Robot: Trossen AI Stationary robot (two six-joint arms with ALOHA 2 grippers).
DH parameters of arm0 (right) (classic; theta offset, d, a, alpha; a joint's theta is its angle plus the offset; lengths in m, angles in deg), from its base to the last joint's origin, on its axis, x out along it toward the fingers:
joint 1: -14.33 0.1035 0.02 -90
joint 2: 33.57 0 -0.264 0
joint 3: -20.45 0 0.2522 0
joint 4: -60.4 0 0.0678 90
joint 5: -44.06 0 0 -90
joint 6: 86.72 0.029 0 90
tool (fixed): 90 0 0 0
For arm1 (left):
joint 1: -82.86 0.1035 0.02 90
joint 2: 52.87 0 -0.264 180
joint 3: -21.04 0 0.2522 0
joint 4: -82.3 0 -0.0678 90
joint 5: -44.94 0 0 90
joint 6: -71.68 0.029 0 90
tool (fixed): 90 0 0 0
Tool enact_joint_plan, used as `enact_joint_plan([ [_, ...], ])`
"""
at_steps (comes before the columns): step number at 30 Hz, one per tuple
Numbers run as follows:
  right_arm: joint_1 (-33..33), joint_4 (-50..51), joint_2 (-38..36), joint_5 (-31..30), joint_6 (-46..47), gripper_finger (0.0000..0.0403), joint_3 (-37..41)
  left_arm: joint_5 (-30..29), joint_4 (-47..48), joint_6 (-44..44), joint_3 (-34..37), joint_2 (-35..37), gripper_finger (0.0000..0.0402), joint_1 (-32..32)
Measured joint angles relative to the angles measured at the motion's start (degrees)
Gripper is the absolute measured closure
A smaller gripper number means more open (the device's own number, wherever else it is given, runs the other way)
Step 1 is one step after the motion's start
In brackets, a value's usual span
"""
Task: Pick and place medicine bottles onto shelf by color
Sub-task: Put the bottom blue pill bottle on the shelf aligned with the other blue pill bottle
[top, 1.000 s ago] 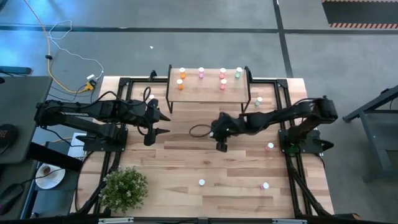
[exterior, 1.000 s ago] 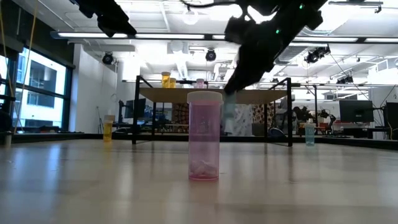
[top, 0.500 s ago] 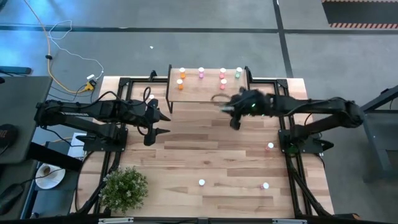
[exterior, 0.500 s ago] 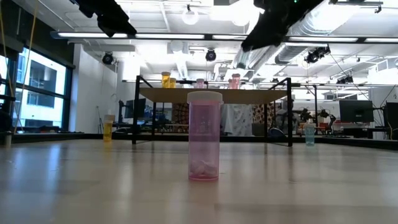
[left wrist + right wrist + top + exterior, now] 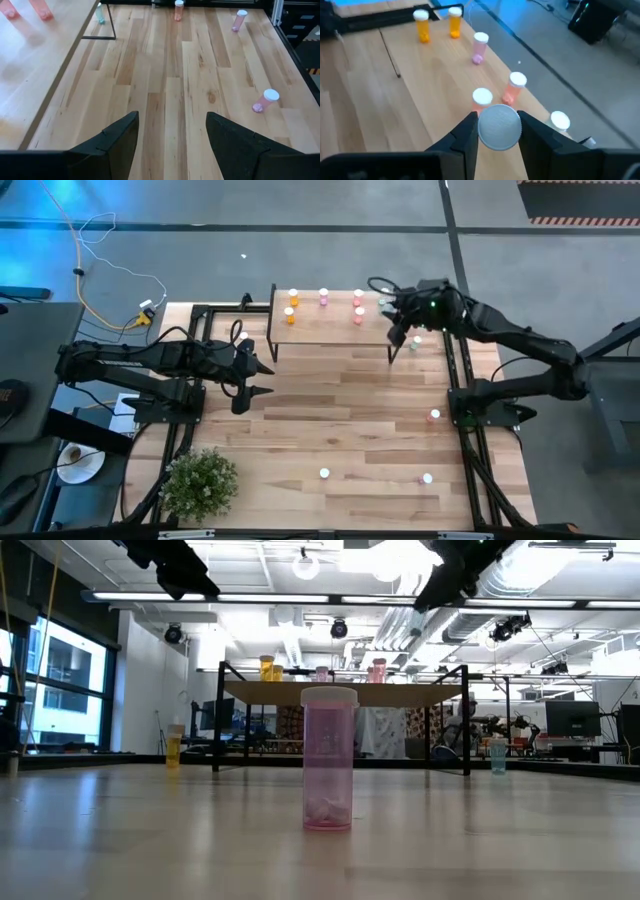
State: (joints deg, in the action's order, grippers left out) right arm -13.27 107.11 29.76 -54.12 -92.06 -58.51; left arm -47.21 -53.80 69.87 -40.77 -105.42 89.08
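My right gripper will keep holding the bottle, which hangs above the shelf top in the right wrist view. It's too early to let go, and I should lower the bottle about 9 cm first.
The light-wood shelf (image 5: 335, 320) stands at the table's far edge with orange (image 5: 292, 296), pink (image 5: 323, 297), red (image 5: 358, 299) and pale green (image 5: 383, 298) bottles upright on its top. My right gripper (image 5: 398, 328) hangs over the shelf's right end, shut on a white-capped bottle (image 5: 500, 127). The held bottle looks pale green in the high view. My left gripper (image 5: 262, 377) is open and empty, left of the table's middle. A pink bottle (image 5: 328, 758) stands on the table near the front. My right gripper pinches the bottle between its two fingers, one on each side just behind the white cap (image 5: 500, 127). The cap faces the wrist camera and hides the body. The bottle is lifted clear, above the shelf top (image 5: 435, 85) near the red bottles (image 5: 516, 87).
More bottles stand on the table: a pale green one (image 5: 415, 342) right of the shelf, pink ones (image 5: 434, 415) (image 5: 427, 478) at the right and near right. A potted plant (image 5: 200, 483) stands at the near left corner. Black frame rails (image 5: 470, 430) run along the table's sides.
My right gripper has carried the bottle up from the table's middle toward the far edge and the right, to the shelf's right end. The bottle has stayed clear of the table throughout.
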Motion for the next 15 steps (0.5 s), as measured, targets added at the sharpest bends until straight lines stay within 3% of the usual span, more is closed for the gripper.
enact_joint_plan([
  [5,-4.2,3.1,2.1,2.5,1.9,0.0299,0.5,0.0,0.0,-0.1,0.0,0.0,0.0179,0.0],
  [15,-6.7,2.9,8.5,5.2,1.9,0.0299,0.5,0.0,0.0,-0.1,0.0,0.0,0.0179,0.0],
])
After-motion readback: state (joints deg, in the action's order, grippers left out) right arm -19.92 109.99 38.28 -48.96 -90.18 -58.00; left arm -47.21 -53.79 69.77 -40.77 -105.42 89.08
